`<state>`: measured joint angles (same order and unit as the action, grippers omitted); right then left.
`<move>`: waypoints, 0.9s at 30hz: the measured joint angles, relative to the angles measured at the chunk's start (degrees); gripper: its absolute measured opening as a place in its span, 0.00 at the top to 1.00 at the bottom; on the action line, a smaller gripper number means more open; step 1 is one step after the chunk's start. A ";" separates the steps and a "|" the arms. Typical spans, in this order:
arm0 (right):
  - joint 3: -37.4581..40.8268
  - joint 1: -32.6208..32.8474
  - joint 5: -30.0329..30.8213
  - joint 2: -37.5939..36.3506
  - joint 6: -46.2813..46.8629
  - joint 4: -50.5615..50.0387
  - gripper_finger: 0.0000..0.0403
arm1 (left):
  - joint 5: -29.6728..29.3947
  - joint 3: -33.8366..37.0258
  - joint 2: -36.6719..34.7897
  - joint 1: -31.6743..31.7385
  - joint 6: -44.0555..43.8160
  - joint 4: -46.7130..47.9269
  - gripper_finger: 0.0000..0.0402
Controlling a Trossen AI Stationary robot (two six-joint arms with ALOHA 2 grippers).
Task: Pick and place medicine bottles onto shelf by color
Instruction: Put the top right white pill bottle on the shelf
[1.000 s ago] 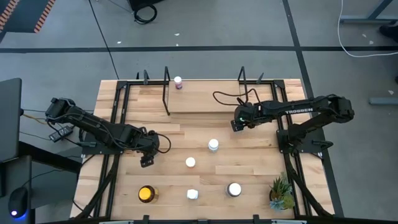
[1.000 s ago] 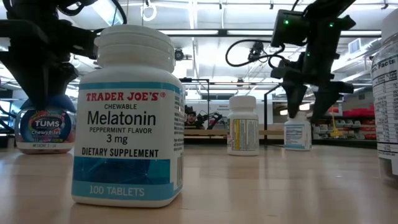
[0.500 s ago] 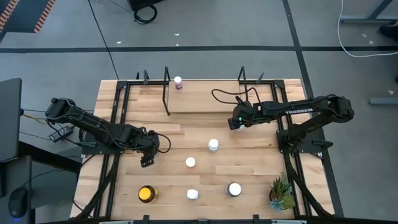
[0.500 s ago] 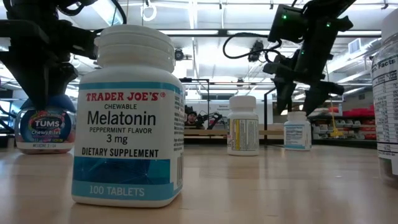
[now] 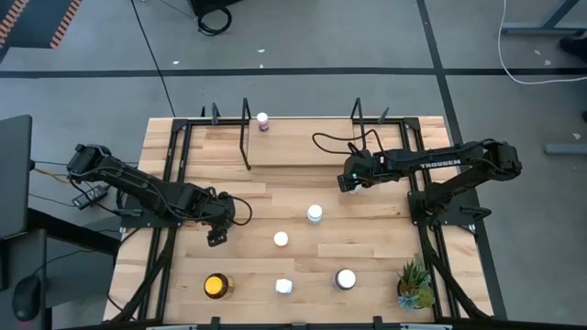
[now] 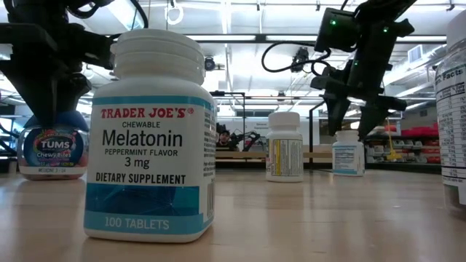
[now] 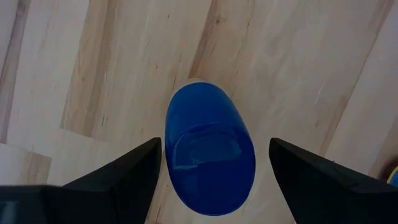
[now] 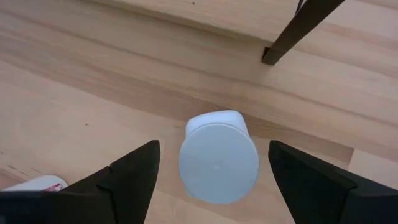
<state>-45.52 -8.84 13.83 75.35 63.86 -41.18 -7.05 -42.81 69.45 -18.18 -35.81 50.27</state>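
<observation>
My right fingers are beside the white cap [image 8: 217,163], ready to close.
My left gripper [image 5: 216,236] hangs open above a blue-lidded bottle [image 7: 209,158]. Its two fingers stand on either side of the lid without touching it. In the low view this bottle [image 6: 52,149] stands upright on its base on the table. My right gripper [image 5: 347,181] is open above a white-capped bottle [image 8: 217,163], its fingers apart from the cap on both sides. That bottle [image 6: 348,154] stands on the table just in front of the shelf [image 5: 303,145]. One small bottle [image 5: 263,121] stands at the shelf's far edge.
Other bottles stand on the table: white-capped ones [image 5: 315,214], [image 5: 281,239], [image 5: 283,286], a larger one [image 5: 345,279] and an amber one [image 5: 216,286] near the front edge. A potted plant [image 5: 415,284] is at the front right. The shelf's black uprights [image 5: 246,137] rise beside the board.
My right gripper has shifted a little toward the table's left and stayed open above the white-capped bottle. The bottles have not moved.
</observation>
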 joint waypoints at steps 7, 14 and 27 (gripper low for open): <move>0.00 0.00 -0.44 0.00 0.01 -1.27 0.31 | 0.00 0.00 0.00 0.01 0.04 -0.01 0.25; -0.02 0.00 -0.19 0.00 -0.01 -1.24 0.46 | 0.00 0.00 0.00 0.00 0.05 0.00 0.25; -0.04 0.45 -2.94 0.00 -0.33 -0.03 0.52 | 0.01 0.00 0.00 0.00 -0.02 -0.01 0.25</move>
<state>-45.56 -8.40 10.88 75.35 63.53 -41.22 -7.04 -42.81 69.45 -18.18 -35.83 50.26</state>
